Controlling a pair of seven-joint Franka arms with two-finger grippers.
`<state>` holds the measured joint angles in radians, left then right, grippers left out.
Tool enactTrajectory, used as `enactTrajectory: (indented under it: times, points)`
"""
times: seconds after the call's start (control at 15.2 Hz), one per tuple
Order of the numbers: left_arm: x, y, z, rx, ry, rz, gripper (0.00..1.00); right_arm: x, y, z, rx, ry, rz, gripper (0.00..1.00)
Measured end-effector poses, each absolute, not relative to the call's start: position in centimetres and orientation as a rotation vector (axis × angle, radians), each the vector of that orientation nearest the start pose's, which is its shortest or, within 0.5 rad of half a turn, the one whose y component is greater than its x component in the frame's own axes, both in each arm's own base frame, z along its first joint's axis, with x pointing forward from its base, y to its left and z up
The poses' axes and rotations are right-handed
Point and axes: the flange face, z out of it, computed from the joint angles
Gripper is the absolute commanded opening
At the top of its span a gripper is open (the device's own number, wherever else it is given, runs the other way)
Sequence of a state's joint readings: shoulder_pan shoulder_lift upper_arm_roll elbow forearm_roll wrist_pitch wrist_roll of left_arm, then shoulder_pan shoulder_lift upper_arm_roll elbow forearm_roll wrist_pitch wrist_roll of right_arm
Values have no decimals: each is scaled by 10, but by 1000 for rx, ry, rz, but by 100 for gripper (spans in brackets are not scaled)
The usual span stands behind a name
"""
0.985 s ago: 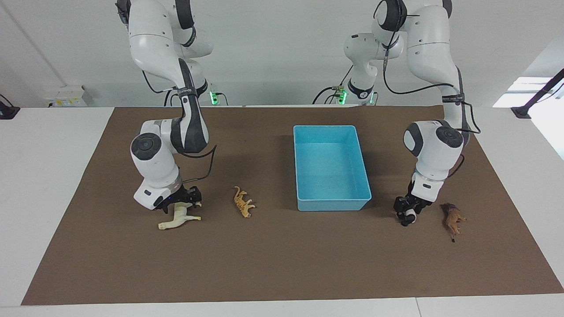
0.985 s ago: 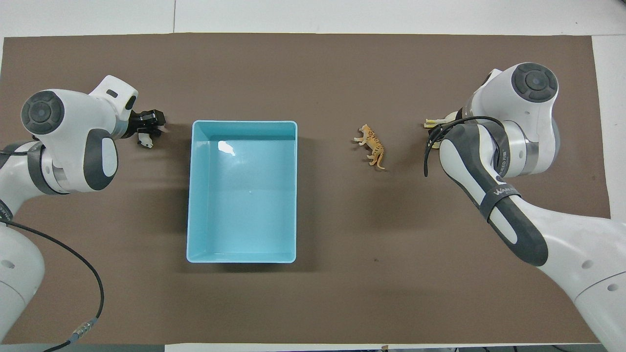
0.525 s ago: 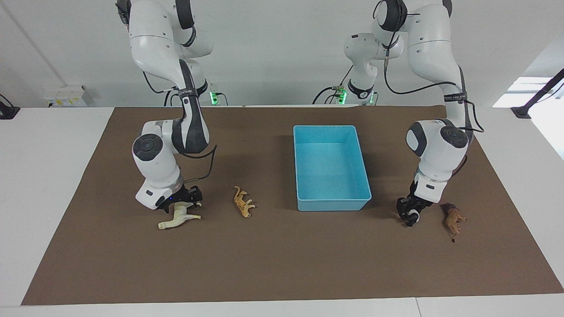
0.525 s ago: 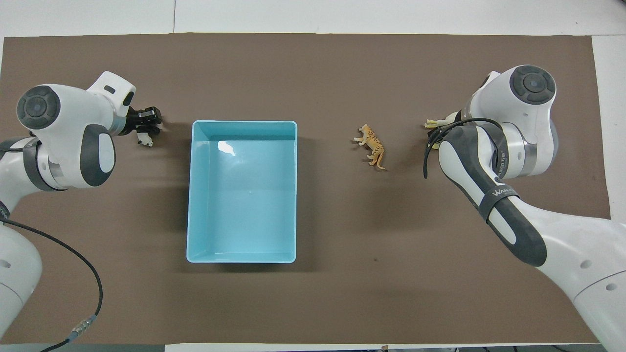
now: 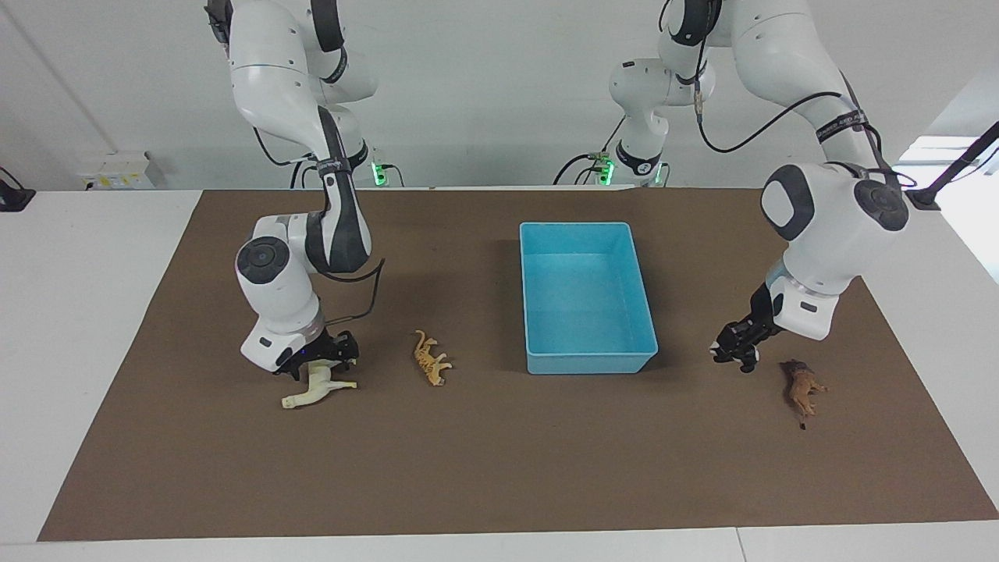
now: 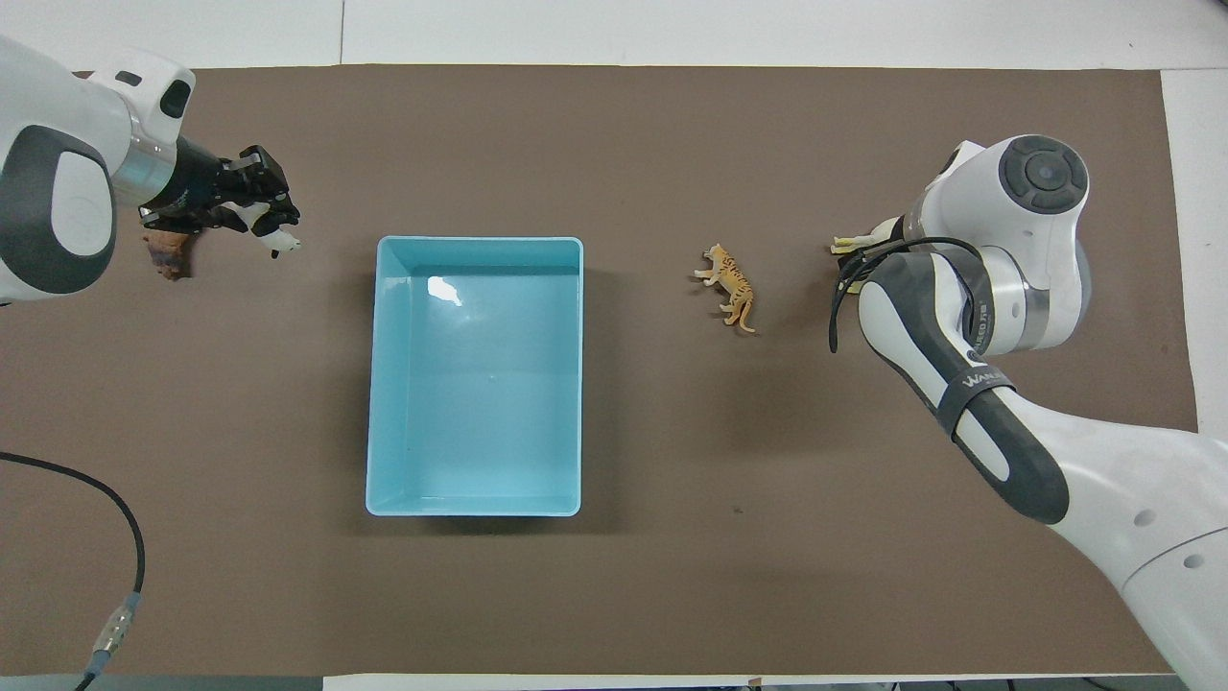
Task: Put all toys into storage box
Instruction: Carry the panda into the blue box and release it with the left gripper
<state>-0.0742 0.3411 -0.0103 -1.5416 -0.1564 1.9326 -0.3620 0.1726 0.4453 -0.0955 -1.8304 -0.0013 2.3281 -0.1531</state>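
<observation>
The legs of the cream-white horse (image 6: 884,232) show beside my fingers, which reach down over the horse, so my right gripper needs to close on the horse now.
My left gripper (image 5: 734,349) is shut on the black-and-white panda (image 5: 747,361) and holds it up in the air over the mat, between the light-blue storage box (image 5: 591,364) and the brown lion (image 5: 802,388). In the overhead view the panda (image 6: 275,233) hangs below that gripper (image 6: 257,192). My right gripper (image 5: 329,357) is down on the rear of the cream-white horse (image 5: 316,388), whose head rests on the mat. The orange tiger (image 5: 430,359) lies between the horse and the box. Nothing lies in the box (image 6: 378,384).
A brown mat (image 5: 499,468) covers the table. In the overhead view the lion (image 6: 169,253) is partly hidden by my left arm and the horse (image 6: 857,241) by my right arm. The tiger (image 6: 729,286) shows fully.
My left gripper has lifted the panda off the mat and swung up and toward the left arm's end. My right gripper has stayed on the horse, sinking only slightly.
</observation>
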Motion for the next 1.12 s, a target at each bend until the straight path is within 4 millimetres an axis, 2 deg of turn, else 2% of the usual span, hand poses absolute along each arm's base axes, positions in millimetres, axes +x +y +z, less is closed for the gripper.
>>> enactTrajectory:
  times: [0.13,0.2,0.26,0.39,0.46,0.53,0.72,0.98,1.12]
  points:
    - [651,-109,488,-3251,-645,-15,59,646,54,288,-3160,-398,-112,87]
    - [643,-142,495,-3245,-692,-9,59,644,54,284,-3160,-399,-118,77]
    - [633,-177,497,-3242,-714,7,60,644,54,280,-3160,-400,-124,62]
    - [611,-235,490,-3233,-688,61,68,644,55,281,-3158,-403,-134,0]
    - [601,-252,482,-3221,-655,85,82,644,55,283,-3158,-403,-139,0]
    - [593,-259,473,-3201,-620,100,100,645,55,284,-3158,-402,-142,0]
    - [581,-251,458,-3159,-564,126,100,645,54,285,-3159,-401,-145,0]
    - [585,-219,482,-3129,-558,54,100,652,58,297,-3156,-409,-182,0]
    - [594,-186,493,-3101,-497,-22,100,663,74,325,-3149,-441,-193,0]
